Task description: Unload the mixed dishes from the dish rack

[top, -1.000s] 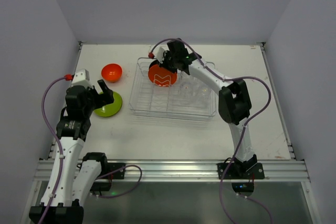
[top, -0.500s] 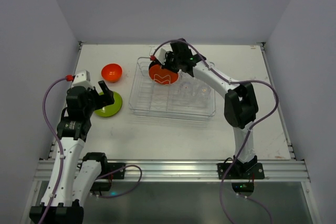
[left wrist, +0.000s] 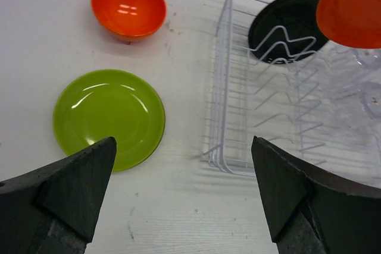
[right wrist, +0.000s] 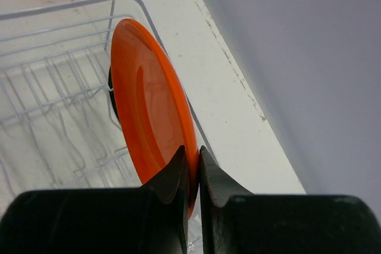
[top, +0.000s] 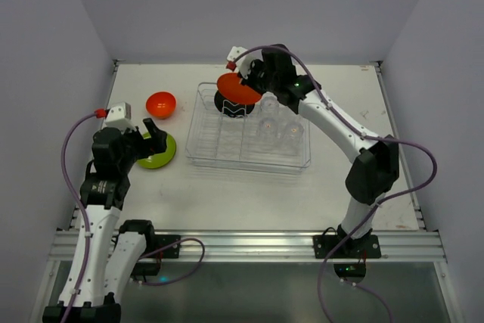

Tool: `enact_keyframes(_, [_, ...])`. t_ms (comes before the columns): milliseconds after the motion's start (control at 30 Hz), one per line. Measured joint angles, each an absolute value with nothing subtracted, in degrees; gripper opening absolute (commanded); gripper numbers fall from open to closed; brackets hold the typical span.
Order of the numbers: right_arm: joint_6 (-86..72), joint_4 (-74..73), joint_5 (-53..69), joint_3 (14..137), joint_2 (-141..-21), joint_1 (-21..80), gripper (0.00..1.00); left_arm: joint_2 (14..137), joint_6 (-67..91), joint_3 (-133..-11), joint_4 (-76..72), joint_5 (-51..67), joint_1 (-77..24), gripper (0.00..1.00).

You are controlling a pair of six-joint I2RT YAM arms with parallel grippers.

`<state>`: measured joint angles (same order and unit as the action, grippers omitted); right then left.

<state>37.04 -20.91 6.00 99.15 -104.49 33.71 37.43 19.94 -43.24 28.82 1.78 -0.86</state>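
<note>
The left gripper grabs the red-orange plate's free rim [top: 221, 90] next, opposite my right gripper. I then unload the red-orange plate onto the green plate [top: 159, 153].
My right gripper [top: 255, 81] [right wrist: 191, 150] is shut on the rim of a red-orange plate [top: 237, 88] [right wrist: 149, 102], holding it above the far-left corner of the dish rack [top: 249, 159] [left wrist: 228, 93]. Below it a black plate [top: 233, 107] [left wrist: 284, 25] stands in the rack's wire dividers. Clear tumblers [top: 278, 131] sit in the rack's right half. On the table left of the rack lie an orange bowl [top: 161, 104] [left wrist: 128, 5] and a lime green plate [top: 159, 153] [left wrist: 108, 117]. My left gripper [top: 147, 141] [left wrist: 183, 144] hovers open and empty over the green plate's near edge.
The white walls enclose the table on the left, back and right. The back table edge [right wrist: 238, 75] runs just behind the rack. Bare tabletop [top: 249, 198] lies in front of the rack.
The right arm has lifted the red-orange plate up and out of the rack slots, tilting it flatter and uncovering the black plate. The left arm has hardly moved.
</note>
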Motion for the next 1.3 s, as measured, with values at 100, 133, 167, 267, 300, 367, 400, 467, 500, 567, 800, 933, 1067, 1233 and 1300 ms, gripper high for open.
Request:
enact_keyframes(100, [30.2,-20.2,3.9,96.0,-99.6,33.7,0.00,36.4,18.8,-43.2,27.6,6.3,-2.0,1.00])
enact_keyframes(133, [27.1,-20.0,3.6,94.4,-97.5,33.6,0.00,36.2,18.5,-43.2,27.2,7.8,-2.3,1.00])
enact_keyframes(167, [23.6,-19.0,3.4,92.0,-94.8,33.6,0.00,36.0,18.2,-43.2,26.8,9.5,-2.5,1.00])
enact_keyframes(267, [11.5,-16.3,2.9,83.6,-85.8,33.3,0.00,35.7,18.3,-42.7,23.5,16.6,-2.7,1.00])
enact_keyframes(300, [8.4,-16.1,3.0,81.5,-83.5,33.2,0.00,35.8,18.7,-42.2,21.6,19.8,-2.7,1.00])
enact_keyframes(367, [0.6,-13.8,3.6,76.1,-78.2,33.1,0.00,36.7,21.7,-40.6,15.7,27.6,-2.7,1.00])
enact_keyframes(400, [-3.0,-12.8,4.0,73.3,-75.7,33.0,0.00,37.5,24.0,-39.5,11.6,31.3,-2.8,1.00])
enact_keyframes(467, [-9.5,-10.2,5.0,67.7,-71.7,32.6,0.00,39.2,28.5,-37.6,4.1,36.5,-3.4,1.00])
enact_keyframes(500, [-12.7,-9.3,6.1,64.7,-69.6,32.3,0.00,40.3,30.5,-37.2,0.8,38.5,-4.1,1.00])
enact_keyframes(567, [-18.7,-7.2,8.4,58.8,-66.3,31.3,0.00,42.8,33.5,-37.0,-3.9,40.6,-6.3,1.00])
enact_keyframes(800, [-33.3,0.4,18.8,45.2,-59.7,30.0,0.00,51.5,36.9,-38.3,-10.7,40.1,-20.7,1.00])
enact_keyframes(933, [-36.9,2.9,20.6,40.3,-55.4,29.6,0.00,53.6,36.4,-39.7,-7.9,33.6,-27.4,0.98])
enact_keyframes(1067, [-39.1,5.2,22.4,37.2,-51.1,29.8,0.00,53.8,36.2,-41.8,-5.7,28.3,-32.3,0.95])
enact_keyframes(1233, [-40.1,6.3,23.5,35.8,-47.0,30.0,0.00,54.1,35.8,-43.7,-4.0,23.9,-36.5,0.75])
enact_keyframes(1300, [-40.3,6.9,23.6,35.2,-45.7,30.0,0.00,54.7,35.5,-44.4,-3.6,23.1,-37.6,0.35])
